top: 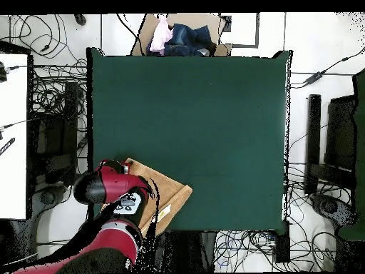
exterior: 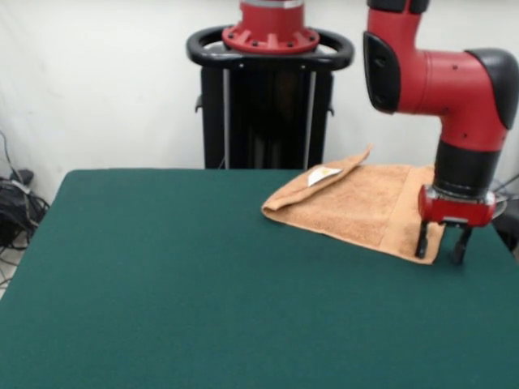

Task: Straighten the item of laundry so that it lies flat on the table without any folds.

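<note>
The peach-orange towel needs to be straightened flat, so my gripper should next grip it by its banded-end corner (exterior: pixel 426 258) opposite the folded flap (exterior: pixel 312 185).
The peach-orange towel (exterior: pixel 357 203) lies at the table's far right in the front view. One edge is folded over into a flap along its far-left side, with the white label (exterior: pixel 322 175) showing on the flap. My gripper (exterior: pixel 439 250) points straight down at the towel's near right corner. Its fingers (exterior: pixel 422 241) are apart and straddle the corner, low over the green table (exterior: pixel 203 275). In the overhead view the towel (top: pixel 170 193) lies at the table's (top: pixel 214 128) bottom left edge. My arm (top: pixel 107 187) covers part of it, and the gripper shows at the towel's top left corner.
The black pedestal (exterior: pixel 268 105) stands behind the table's far edge. A cardboard box with clothes (top: pixel 178 36) sits beyond the table's top edge in the overhead view. Cables lie on the floor around the table. The towel is close to the table's edge.
</note>
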Robot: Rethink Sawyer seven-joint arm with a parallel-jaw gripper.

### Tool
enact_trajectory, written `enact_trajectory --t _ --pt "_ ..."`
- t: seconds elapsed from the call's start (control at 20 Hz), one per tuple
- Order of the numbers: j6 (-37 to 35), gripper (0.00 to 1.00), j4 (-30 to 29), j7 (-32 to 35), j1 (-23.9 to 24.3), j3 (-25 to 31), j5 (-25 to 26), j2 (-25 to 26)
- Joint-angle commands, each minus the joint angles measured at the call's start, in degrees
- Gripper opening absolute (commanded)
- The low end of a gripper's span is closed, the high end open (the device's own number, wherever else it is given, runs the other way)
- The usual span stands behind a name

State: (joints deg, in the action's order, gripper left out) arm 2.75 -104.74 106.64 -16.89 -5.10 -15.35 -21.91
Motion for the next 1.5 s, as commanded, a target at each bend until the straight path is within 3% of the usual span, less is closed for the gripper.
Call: enact_trajectory --t 0.05,0.2,0.25,1.1,1.5 --pt "3.11 1.0 7.86 10.96 0.19 3.85 -3.71 8.42" --pt "2.58 1.0 8.03 10.73 0.97 4.58 -3.36 8.53" --pt "2.0 0.0 8.32 10.74 0.51 4.23 -3.85 8.62" --pt "0.18 0.0 18.85 11.52 -4.5 1.99 -11.04 13.97" --pt "-1.52 0.0 23.41 8.99 -1.56 3.61 -8.11 15.96"
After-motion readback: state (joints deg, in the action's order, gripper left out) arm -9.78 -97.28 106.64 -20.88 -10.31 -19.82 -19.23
